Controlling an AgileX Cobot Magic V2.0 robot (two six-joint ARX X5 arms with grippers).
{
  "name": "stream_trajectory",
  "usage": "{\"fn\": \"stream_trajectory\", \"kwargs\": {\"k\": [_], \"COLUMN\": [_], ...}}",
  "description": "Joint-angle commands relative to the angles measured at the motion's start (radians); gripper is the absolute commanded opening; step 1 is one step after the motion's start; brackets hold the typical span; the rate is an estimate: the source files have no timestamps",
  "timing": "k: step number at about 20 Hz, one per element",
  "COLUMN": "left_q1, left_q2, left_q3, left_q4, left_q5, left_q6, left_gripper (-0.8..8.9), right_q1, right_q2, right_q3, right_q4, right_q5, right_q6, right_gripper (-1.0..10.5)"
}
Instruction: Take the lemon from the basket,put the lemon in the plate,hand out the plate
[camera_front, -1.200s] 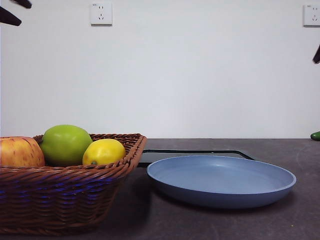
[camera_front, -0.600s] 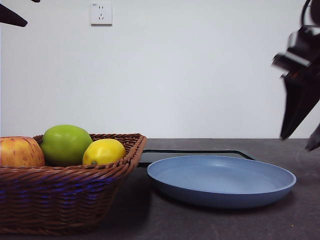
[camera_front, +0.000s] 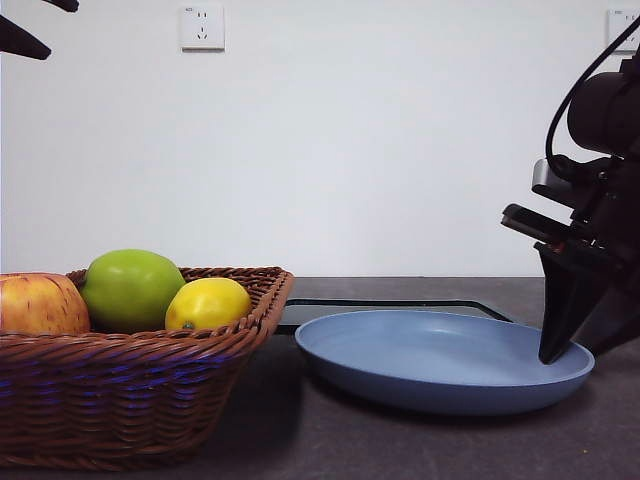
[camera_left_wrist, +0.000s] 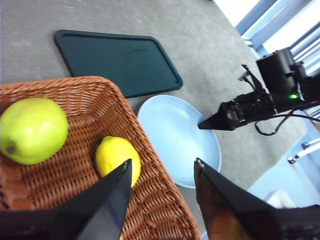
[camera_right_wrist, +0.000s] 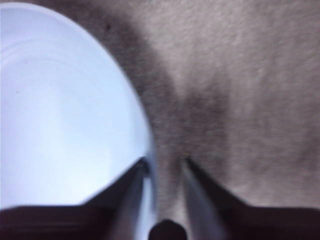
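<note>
My right gripper is going to hold the plate by its rim (camera_front: 577, 365), so the plate's middle (camera_front: 440, 348) stays free to take the lemon.
The yellow lemon (camera_front: 208, 303) lies in the brown wicker basket (camera_front: 130, 385) at the left, beside a green apple (camera_front: 131, 288). High above the basket hangs my left gripper (camera_left_wrist: 160, 167), open and empty, with the lemon (camera_left_wrist: 116, 157) under its one jaw. In the front view only its black tips show at the top left corner. The light-blue plate (camera_front: 440, 360) rests on the table right of the basket. My right gripper (camera_front: 575, 352) is down at the plate's right rim. Its jaws are open and straddle the rim (camera_right_wrist: 150, 150), one inside and one outside.
A reddish-yellow apple (camera_front: 38, 304) sits at the basket's left end. A flat black tray (camera_left_wrist: 115, 60) lies behind the plate and the basket. The wall behind carries two sockets (camera_front: 202, 27).
My right arm has come in from the right edge and dropped to the plate's right rim. The fruit, basket, plate and left gripper have stayed put.
</note>
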Motion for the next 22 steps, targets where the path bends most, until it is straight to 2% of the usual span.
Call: {"fn": "stream_trajectory", "kwargs": {"k": [1,5,8,14,17,22], "left_q1": [-0.005,-0.037,-0.091,-0.241,-0.298,-0.36], "left_q2": [0.018,0.061,0.117,0.26,0.362,0.556], "left_q3": [0.017,0.017,0.017,0.017,0.039,0.153], "left_q4": [-0.001,-0.008,-0.006,0.05,0.071,0.044], "left_q5": [-0.002,-0.003,-0.101,-0.282,-0.34,-0.413], "left_q6": [0.001,-0.002,-0.024,-0.031,-0.057,-0.05], "left_gripper": [2.22,2.22,2.25,3.13,3.14,3.15], "right_q1": [0.005,0.004,0.004,0.002,0.002,0.001], "right_q2": [0.019,-0.056,-0.16,-0.349,-0.417,-0.497], "right_q3": [0.005,0.005,0.005,0.005,0.005,0.005], "right_q4": [0.003,-0.025,-0.079,-0.195,-0.234,-0.267], "right_q5": [0.006,0.006,0.007,0.007,0.007,0.008], "right_q6": [0.006,0.032,0.033,0.033,0.033,0.033], "right_gripper": [0.0,0.0,0.0,0.0,0.0,0.0]}}
